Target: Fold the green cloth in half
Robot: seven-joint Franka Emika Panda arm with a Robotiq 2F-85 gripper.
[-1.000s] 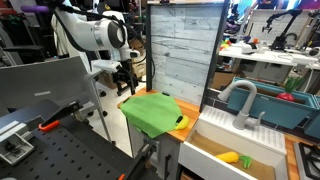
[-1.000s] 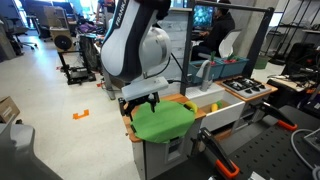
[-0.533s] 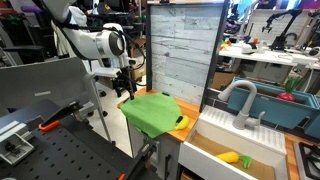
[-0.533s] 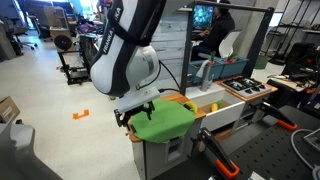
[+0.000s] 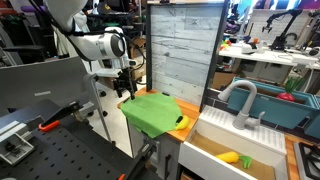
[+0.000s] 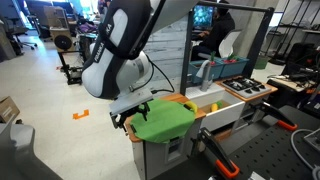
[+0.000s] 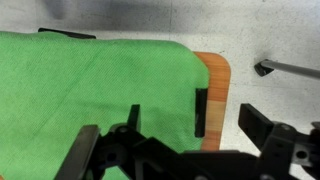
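The robot's gripper should fold the green cloth [image 5: 155, 111], so it needs to grip the cloth's black-marked edge beside the piece of wooden board next. That edge can then fold over the rest of the cloth.
The green cloth [image 5: 155, 111] lies spread over a small wooden-topped stand, seen in both exterior views [image 6: 165, 121]. In the wrist view it fills the left and middle [image 7: 95, 100], with its edge beside a strip of wooden board [image 7: 214, 85]. My gripper [image 5: 125, 88] hovers at the cloth's edge, also shown in an exterior view [image 6: 133, 115]. In the wrist view my gripper [image 7: 166, 112] is open, one finger over the cloth and the other past its edge, holding nothing.
A white sink unit with a grey faucet [image 5: 238, 100] and a yellow object [image 5: 229, 157] stands beside the stand. A tall slatted panel [image 5: 183, 50] rises behind the cloth. A grey machine [image 5: 40, 95] sits nearby. Bare floor [image 6: 50, 100] surrounds the stand.
The arm has swung outward and lowered, bringing the gripper down to the cloth's edge. The cloth has not moved.
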